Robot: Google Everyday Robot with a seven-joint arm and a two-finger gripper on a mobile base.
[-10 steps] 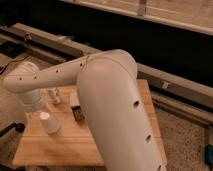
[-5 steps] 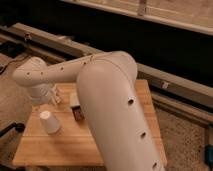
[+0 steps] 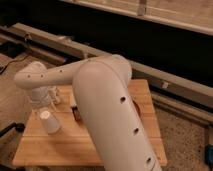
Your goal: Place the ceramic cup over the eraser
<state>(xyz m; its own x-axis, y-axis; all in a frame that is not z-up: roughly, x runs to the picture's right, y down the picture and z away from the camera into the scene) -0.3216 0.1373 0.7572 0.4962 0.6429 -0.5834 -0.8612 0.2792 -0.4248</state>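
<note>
The ceramic cup's opening has to stay free to cover the eraser (image 3: 76, 113), so my gripper should next grab the cup by its closed base end (image 3: 47, 115).
The ceramic cup (image 3: 48, 121), small and white, stands mouth down on the left part of the wooden table (image 3: 50, 147). My gripper (image 3: 44, 103) hangs from the white wrist just above and behind the cup, open, with nothing in it. The eraser (image 3: 76, 113) is a small dark block to the right of the cup, right at the edge of my big white arm (image 3: 110, 110), which hides part of it.
A knobbly white bottle (image 3: 56, 94) stands behind the gripper. My arm covers the table's middle and right. A long metal rail (image 3: 165, 80) runs behind the table. A black object (image 3: 10, 131) sits off the left edge and something blue (image 3: 209, 152) lies on the floor at right.
The wrist and gripper have swung to the right and now hang over the cup. The cup and eraser have not moved.
</note>
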